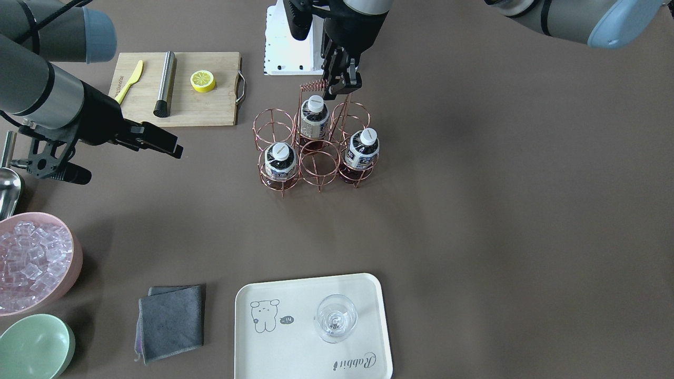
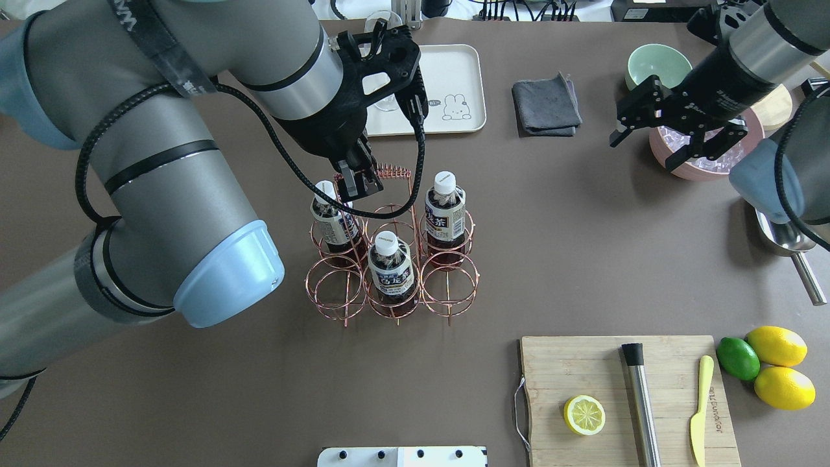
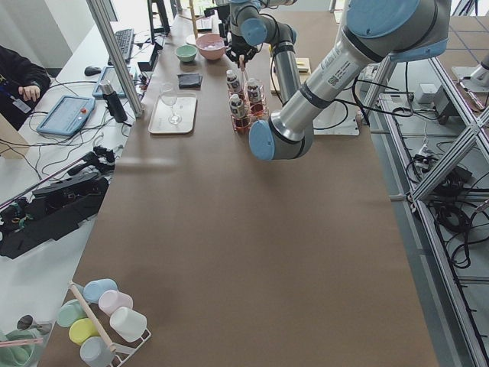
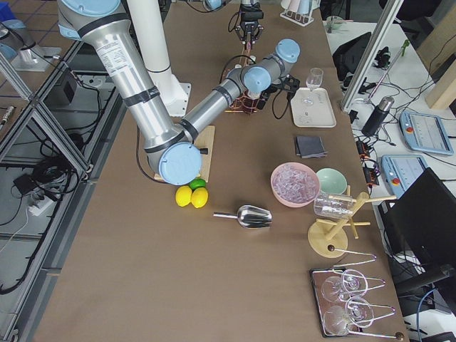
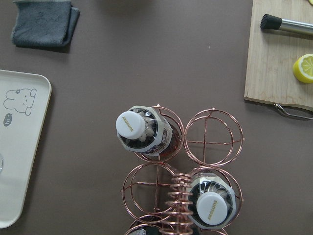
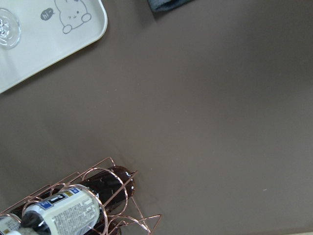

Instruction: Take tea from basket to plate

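Next, my left gripper should keep holding the basket by its coiled handle [image 1: 313, 86] [image 5: 181, 203], since tea bottles in its open wire rings risk sliding out if the basket tips.
The rose-gold wire basket [image 1: 313, 85] stands mid-table and holds three tea bottles [image 1: 314, 118] [image 1: 279, 160] [image 1: 362, 150]; they also show in the overhead view [image 2: 332, 220] [image 2: 391, 266] [image 2: 445, 211]. My left gripper [image 2: 361, 183] is just above the basket, closed on its coiled handle. The left wrist view looks down on two white caps [image 5: 132, 123] [image 5: 212, 208]. The cream plate [image 1: 310, 363] lies at the far edge with a clear stemmed glass [image 1: 335, 317] on it. My right gripper [image 2: 648, 148] is open and empty beside the pink bowl.
A wooden cutting board [image 2: 583, 363] carries a lemon half [image 2: 584, 415], a metal muddler and a yellow knife. A pink bowl of ice [image 1: 31, 263], a green bowl [image 1: 34, 347], a grey cloth [image 1: 171, 321], a metal scoop [image 2: 788, 243] and whole lemons [image 2: 778, 347] lie around.
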